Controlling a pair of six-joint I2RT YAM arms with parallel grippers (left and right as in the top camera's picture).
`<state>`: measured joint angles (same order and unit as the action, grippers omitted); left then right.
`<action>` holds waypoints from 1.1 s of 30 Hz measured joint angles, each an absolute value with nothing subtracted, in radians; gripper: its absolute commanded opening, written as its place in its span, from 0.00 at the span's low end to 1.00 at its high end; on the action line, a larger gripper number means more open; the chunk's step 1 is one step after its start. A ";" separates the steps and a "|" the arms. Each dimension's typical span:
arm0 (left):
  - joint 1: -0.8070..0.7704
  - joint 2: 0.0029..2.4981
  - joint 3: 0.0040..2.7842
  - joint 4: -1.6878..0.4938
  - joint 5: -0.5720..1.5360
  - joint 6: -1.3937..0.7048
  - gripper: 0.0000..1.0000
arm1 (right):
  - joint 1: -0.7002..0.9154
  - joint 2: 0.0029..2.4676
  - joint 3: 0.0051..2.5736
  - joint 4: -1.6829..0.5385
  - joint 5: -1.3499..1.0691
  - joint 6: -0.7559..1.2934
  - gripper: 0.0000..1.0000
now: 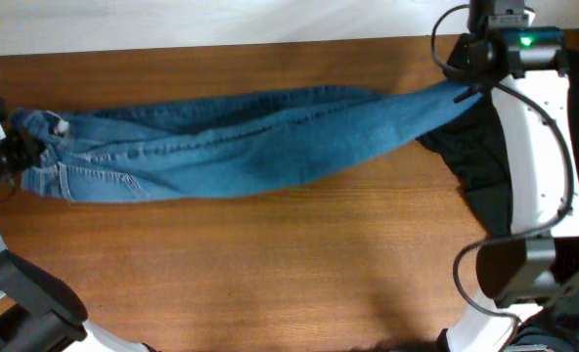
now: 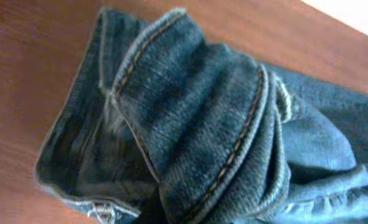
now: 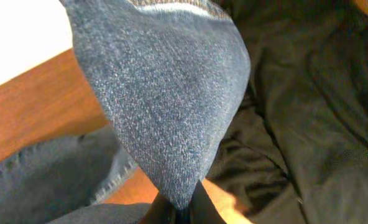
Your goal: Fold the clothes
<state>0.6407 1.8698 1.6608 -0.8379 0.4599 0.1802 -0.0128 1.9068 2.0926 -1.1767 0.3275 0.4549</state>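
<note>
My left gripper should bring the jeans about 11 cm outward and about 2 cm down before it opens, because the jeans' bunched waist end is hanging raised in my fingers above the wooden tabletop.
The blue denim jeans lie stretched in a long band across the far half of the wooden table. Their waist end is bunched at the far left, where my left gripper is shut on it. In the left wrist view the folded waistband with its tan stitching fills the frame and hides my fingers. At the far right my right gripper holds the leg end lifted off the table. In the right wrist view that leg narrows to a point pinched in the right gripper.
A dark, crumpled garment lies on the table's right side under the right arm, and shows beside the held leg as the dark garment. The table's back edge runs just behind the jeans. Bare wood lies in front of them.
</note>
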 measured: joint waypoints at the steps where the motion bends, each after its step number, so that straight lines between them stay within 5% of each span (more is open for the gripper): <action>1: 0.641 1.872 1.661 -0.806 0.459 0.161 0.00 | -0.013 1.919 2.093 -1.158 0.327 0.454 0.04; 31: 0.622 2.056 1.663 -0.409 0.447 -0.036 0.00 | -0.131 2.247 2.093 -0.932 0.197 0.476 0.04; 32: 0.619 2.056 1.663 -0.384 0.448 -0.043 0.00 | -0.131 2.253 2.093 -0.925 0.191 0.476 0.04; 33: 0.616 2.056 1.663 -0.361 0.449 -0.048 0.00 | -0.131 2.258 2.093 -0.918 0.185 0.476 0.15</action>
